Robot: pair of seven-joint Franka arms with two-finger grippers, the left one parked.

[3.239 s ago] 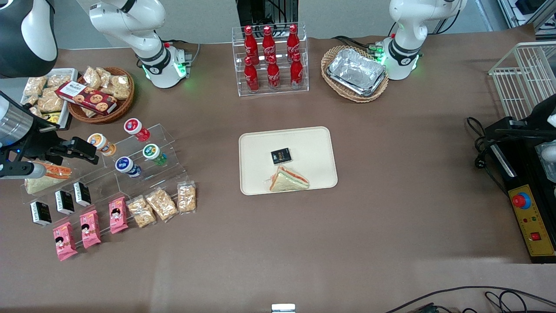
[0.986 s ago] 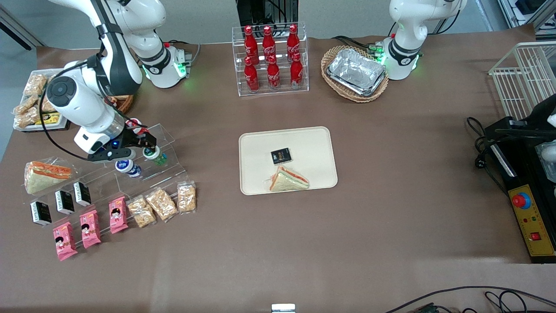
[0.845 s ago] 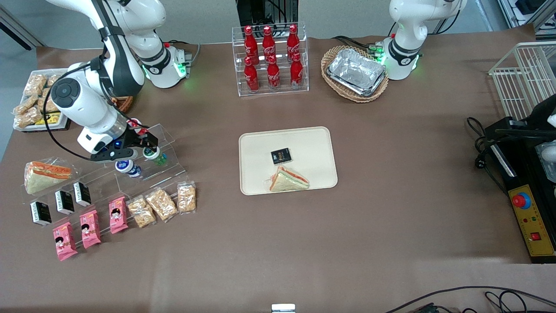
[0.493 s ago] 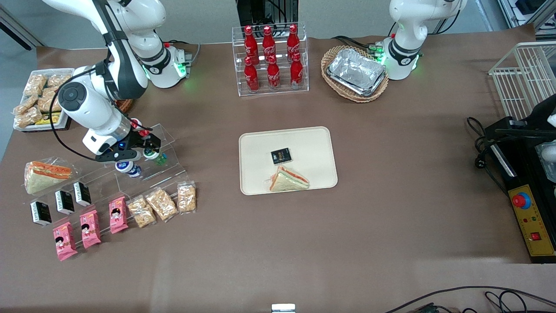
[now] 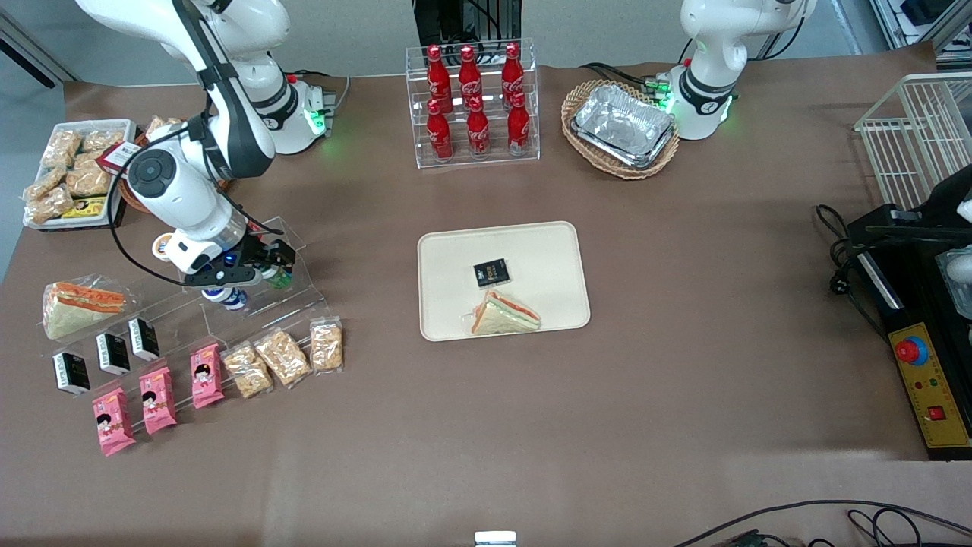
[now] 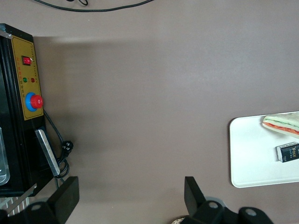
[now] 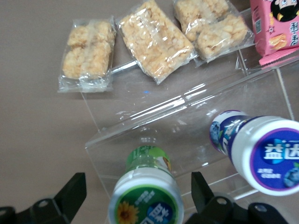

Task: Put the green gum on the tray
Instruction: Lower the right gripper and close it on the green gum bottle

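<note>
The right gripper grabs the green gum by its white lid next. Then the gum goes onto the cream tray.
The green gum, a green canister with a white lid, stands on a clear acrylic step stand. My right gripper is open, with one black finger on each side of the canister's lid and a gap on both sides. In the front view the gripper hangs over the stand and hides most of the green gum. The cream tray lies in the middle of the table, toward the parked arm from the stand, with a sandwich and a small black packet on it.
A blue gum canister stands beside the green one on the stand. Cracker packets and pink packets lie nearer the front camera. A cola bottle rack and a basket of foil trays stand farther back.
The right arm has swung from over the sandwich at the table's end to the acrylic stand, and its open gripper has closed in over the green gum.
</note>
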